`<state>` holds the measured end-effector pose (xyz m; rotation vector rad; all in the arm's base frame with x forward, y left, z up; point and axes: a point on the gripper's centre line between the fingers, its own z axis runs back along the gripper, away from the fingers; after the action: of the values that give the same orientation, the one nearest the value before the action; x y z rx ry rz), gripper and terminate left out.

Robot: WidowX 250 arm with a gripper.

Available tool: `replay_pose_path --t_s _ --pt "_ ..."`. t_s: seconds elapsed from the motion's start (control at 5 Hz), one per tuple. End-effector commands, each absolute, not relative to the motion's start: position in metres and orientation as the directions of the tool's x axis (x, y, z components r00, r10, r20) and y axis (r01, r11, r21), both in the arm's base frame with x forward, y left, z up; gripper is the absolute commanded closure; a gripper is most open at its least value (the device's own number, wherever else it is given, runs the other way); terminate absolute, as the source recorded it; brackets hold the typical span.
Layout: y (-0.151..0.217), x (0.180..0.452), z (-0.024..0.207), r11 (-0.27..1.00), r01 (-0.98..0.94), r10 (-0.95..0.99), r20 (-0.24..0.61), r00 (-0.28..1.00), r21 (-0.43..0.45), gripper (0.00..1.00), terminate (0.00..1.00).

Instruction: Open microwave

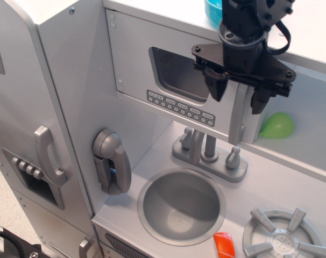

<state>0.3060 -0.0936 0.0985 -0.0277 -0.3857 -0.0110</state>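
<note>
Next, the gripper grabs the flat door by its vertical silver bar handle (238, 114) to swing the microwave open.
The microwave (136, 70) is a grey compartment with a flat door, a dark rounded window (176, 72) and a strip of small buttons (180, 108). Its vertical silver bar handle (238, 114) runs down the door's right edge. The door looks flush with the cabinet. My black gripper (237, 97) hangs in front of the door's right side, jaws open. One fingertip (215, 90) is left of the handle and the other (258, 103) is right of it. The handle's upper part lies between them, partly hidden.
A green object (277, 124) lies in the open shelf right of the microwave. Below are a silver faucet (208, 153), a round sink (180, 206), a stove burner (284, 238) and an orange object (224, 245). A toy phone (111, 161) hangs on the wall. The fridge door (23, 123) is left.
</note>
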Motion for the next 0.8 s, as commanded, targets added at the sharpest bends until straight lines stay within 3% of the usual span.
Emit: replay_pose_path --t_s 0.0,0.6 --pt "-0.096 0.304 0.104 0.996 0.056 -0.022 0.412 0.911 -0.072 1.0 0.0" --pt "-0.078 0.254 0.105 0.994 0.054 -0.021 0.333 0.943 -0.092 1.0 0.0"
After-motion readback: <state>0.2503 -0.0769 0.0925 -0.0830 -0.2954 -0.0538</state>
